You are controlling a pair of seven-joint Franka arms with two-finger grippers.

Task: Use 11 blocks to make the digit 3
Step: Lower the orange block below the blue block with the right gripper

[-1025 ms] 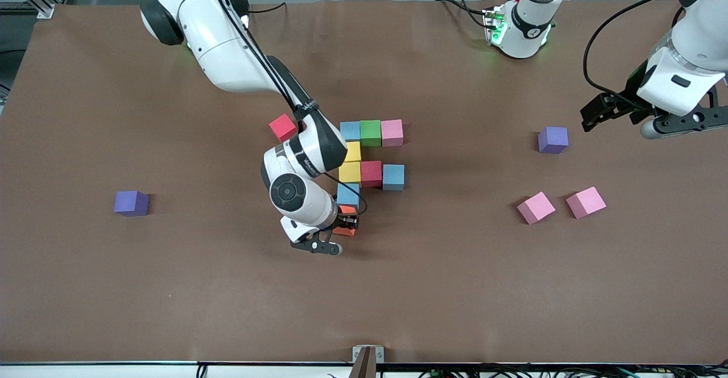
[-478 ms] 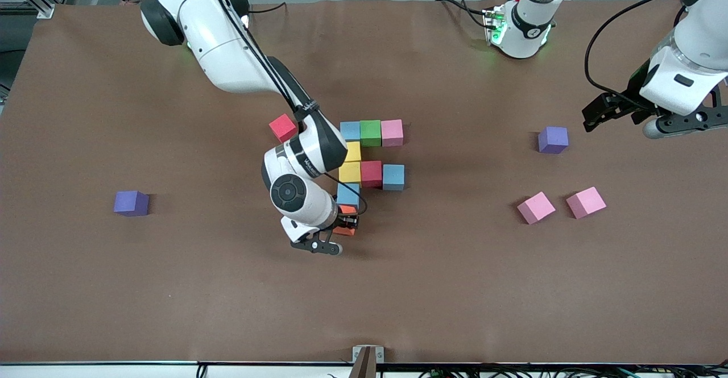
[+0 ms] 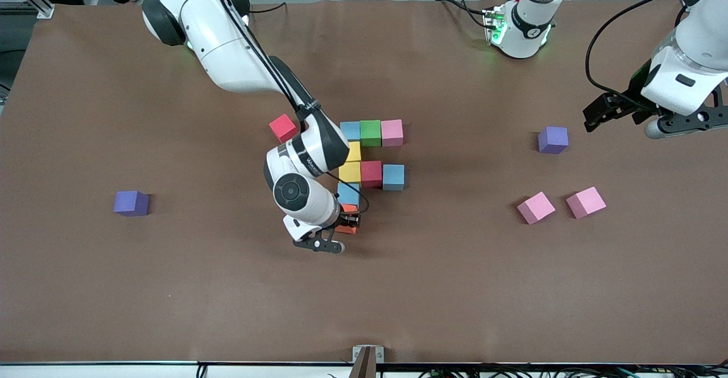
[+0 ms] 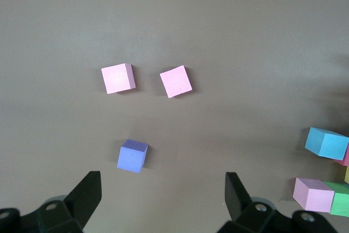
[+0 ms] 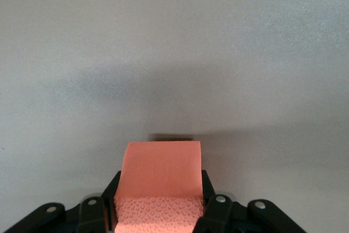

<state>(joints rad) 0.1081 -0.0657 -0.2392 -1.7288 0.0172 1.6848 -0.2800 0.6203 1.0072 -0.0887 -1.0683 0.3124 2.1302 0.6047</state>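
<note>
The orange block's lower edge sits on the tabletop against the light blue block and it would stay there, so it is time for my right gripper to release it.
In the middle of the table a light blue (image 3: 350, 131), a green (image 3: 370, 132) and a pink block (image 3: 392, 132) form a row. Two yellow blocks (image 3: 351, 162) run from it toward the front camera. A red (image 3: 371, 173) and a light blue block (image 3: 393, 177) continue sideways, and another light blue block (image 3: 348, 194) sits nearer the camera. My right gripper (image 3: 347, 220) (image 5: 161, 192) is shut on the orange block (image 3: 346, 228) (image 5: 161, 173), low beside that last light blue block. Two pink blocks (image 3: 536, 207) (image 3: 586, 202) (image 4: 118, 77) (image 4: 175, 81) lie loose. My left gripper (image 3: 611, 113) (image 4: 162, 184) hangs open above the table by them.
A purple cube (image 3: 553, 140) (image 4: 132, 155) lies near the left gripper, and another purple cube (image 3: 131, 203) lies toward the right arm's end. A second red block (image 3: 282, 127) sits apart beside the right forearm. The table's front edge has a small bracket (image 3: 367, 355).
The right gripper has crept a little toward the light blue block, still holding the orange block. The left arm has hardly moved.
</note>
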